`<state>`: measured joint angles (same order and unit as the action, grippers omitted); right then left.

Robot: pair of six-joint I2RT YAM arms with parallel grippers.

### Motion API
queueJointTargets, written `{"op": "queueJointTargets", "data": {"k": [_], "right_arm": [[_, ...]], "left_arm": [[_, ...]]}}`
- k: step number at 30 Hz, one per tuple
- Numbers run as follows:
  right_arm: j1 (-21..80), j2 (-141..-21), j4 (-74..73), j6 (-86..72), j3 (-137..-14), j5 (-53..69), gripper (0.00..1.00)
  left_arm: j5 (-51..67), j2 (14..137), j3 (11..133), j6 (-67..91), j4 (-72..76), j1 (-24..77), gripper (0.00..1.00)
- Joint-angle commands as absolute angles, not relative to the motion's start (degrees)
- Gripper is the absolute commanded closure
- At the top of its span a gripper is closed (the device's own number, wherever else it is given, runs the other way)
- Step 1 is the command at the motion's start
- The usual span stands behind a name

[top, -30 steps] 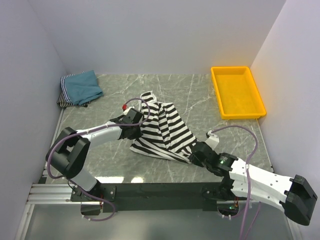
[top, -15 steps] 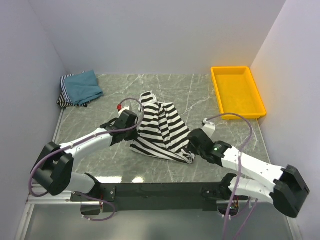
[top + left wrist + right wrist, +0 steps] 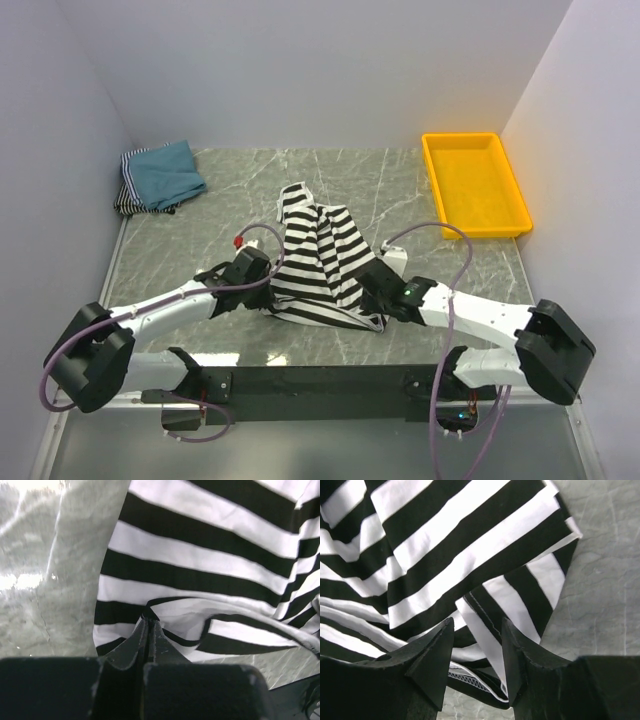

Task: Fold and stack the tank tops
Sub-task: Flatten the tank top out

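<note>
The right gripper grabs the striped tank top's hem at its near corner next, opposite my left gripper, to spread the top flat for folding.
The black-and-white striped tank top (image 3: 322,262) lies crumpled in the middle of the table. My left gripper (image 3: 258,277) is at its left near edge, shut on a pinch of the striped cloth (image 3: 150,611). My right gripper (image 3: 372,287) is at the top's right near corner, open, with the striped hem (image 3: 485,630) lying between its fingers. The teal-blue tank top (image 3: 165,173) sits folded at the far left corner, on top of a finely striped folded one (image 3: 128,196).
A yellow plastic tray (image 3: 473,184) stands at the far right. White walls close in the table at the left, back and right. The arms' base rail (image 3: 320,383) runs along the near edge.
Both grippers have moved toward the near edge of the striped top. The right gripper came in leftward onto its right corner. The left gripper pulled the left edge nearer, bunching the cloth.
</note>
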<state>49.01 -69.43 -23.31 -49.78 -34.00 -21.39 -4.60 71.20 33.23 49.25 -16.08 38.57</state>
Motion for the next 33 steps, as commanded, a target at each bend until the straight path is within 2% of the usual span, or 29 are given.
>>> {"op": "queueJointTargets", "data": {"k": [1,17,20,21,23,27,33], "right_arm": [[50.88,-72.15,-24.25,-49.31,-38.14,-23.82,0.50],[52.65,-84.64,-29.71,-50.01,-44.56,-29.44,0.53],[52.65,-84.73,-29.97,-50.89,-44.30,-30.40,0.62],[52.65,-82.90,-31.54,-51.93,-44.04,-31.98,0.75],[52.47,-82.18,-31.90,-52.29,-43.95,-32.86,0.78],[52.47,-76.31,-35.32,-53.87,-43.94,-35.15,0.97],[50.72,-64.53,-40.07,-55.90,-43.59,-38.23,1.00]], "left_arm": [[-3.52,69.00,31.29,50.80,-13.71,39.20,0.99],[-3.60,66.27,28.30,51.24,-13.01,39.46,0.99],[-3.87,65.66,28.30,51.50,-13.27,39.46,0.99],[-4.30,64.87,28.39,51.59,-14.14,39.46,0.99],[-4.83,63.90,28.65,51.77,-15.02,39.46,0.99],[-8.25,60.39,29.88,52.82,-18.97,39.38,0.99],[-17.39,52.57,33.66,56.07,-27.93,39.29,0.99]]}}
